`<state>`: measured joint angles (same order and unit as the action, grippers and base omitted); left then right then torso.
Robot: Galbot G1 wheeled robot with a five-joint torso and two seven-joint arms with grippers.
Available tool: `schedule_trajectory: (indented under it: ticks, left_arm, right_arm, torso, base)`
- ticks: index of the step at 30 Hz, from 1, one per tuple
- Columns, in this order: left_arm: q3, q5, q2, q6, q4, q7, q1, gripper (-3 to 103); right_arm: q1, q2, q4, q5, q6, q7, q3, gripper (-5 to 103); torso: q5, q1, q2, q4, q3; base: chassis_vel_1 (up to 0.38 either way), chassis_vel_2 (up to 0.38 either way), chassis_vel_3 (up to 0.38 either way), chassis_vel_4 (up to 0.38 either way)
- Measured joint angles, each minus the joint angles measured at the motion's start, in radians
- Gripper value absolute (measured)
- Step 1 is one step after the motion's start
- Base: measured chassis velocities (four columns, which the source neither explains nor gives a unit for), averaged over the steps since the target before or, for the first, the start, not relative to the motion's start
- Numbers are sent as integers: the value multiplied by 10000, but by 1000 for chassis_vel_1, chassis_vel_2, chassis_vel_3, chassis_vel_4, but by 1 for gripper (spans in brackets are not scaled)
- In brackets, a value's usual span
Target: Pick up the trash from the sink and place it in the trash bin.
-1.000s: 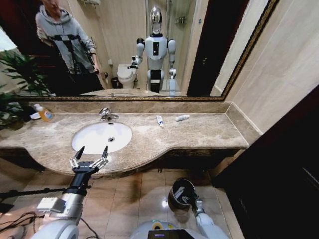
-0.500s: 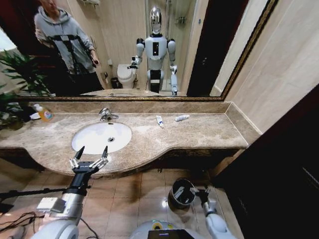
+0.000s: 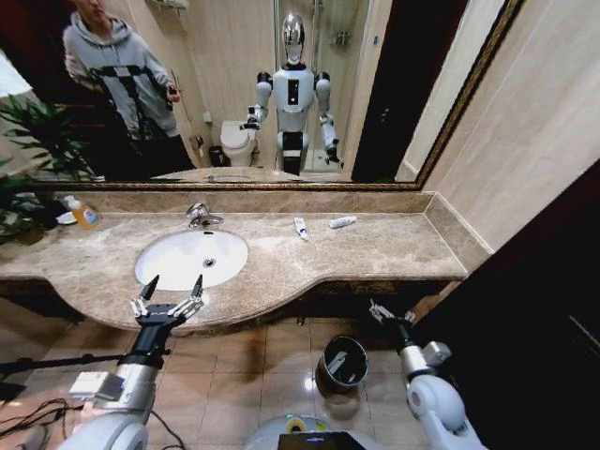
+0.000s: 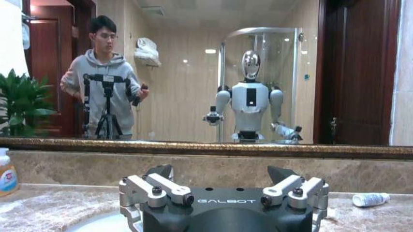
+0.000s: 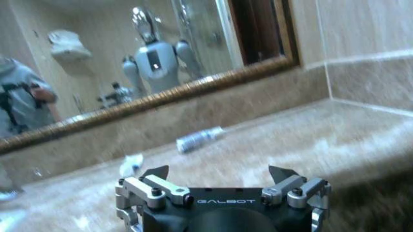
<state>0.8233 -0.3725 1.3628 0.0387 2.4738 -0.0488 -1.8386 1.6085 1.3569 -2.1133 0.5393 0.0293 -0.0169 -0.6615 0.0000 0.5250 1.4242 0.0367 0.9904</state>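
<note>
My right gripper will next grab the white tube by its blue-marked end, to drop the tube into the trash bin [image 3: 342,364].
The white oval sink [image 3: 178,262] sits in the marble counter, with a chrome faucet [image 3: 199,216] behind it. Two pieces of trash lie on the counter right of the basin: a small white tube [image 3: 301,228] [image 5: 132,164] and a second white tube [image 3: 343,222] [image 5: 200,139] [image 4: 371,199]. The dark round trash bin [image 3: 342,364] stands on the floor below the counter, with something pale inside. My left gripper [image 3: 172,286] [image 4: 221,173] hangs open at the counter's front edge by the sink. My right gripper [image 3: 386,313] [image 5: 219,171] is open and holds nothing, raised beside the counter's front edge, up and right of the bin.
A yellow bottle [image 3: 86,217] [image 4: 7,169] stands at the counter's back left near a plant [image 3: 28,141]. A mirror runs along the back wall. A dark cabinet or door [image 3: 525,319] closes off the right side. Tiled floor lies around the bin.
My right arm has risen from the trash bin's mouth, up and to the right, to the counter's front edge. The left arm has not moved.
</note>
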Motion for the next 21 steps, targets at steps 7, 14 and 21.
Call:
schedule_trajectory:
  ticks: [7,14,21]
  left_arm:
    - [0,0,0,0,0,0,0,100]
    - [-1,0,0,0,0,0,0,100]
    - [0,0,0,0,0,0,0,100]
  right_arm:
    - [-837,-578,-887,70,580,-73,715,100]
    - [-2369,-1597,106,513,935,163,1294,100]
    - [-4976,-2101,1874,258,1062,466,2430,100]
  torso:
    - [1,1,0,0,0]
    - [2,1,-1,0,1]
    - [1,2,-2,1,2]
  base:
    - [0,0,0,0]
    - [0,0,0,0]
    - [0,0,0,0]
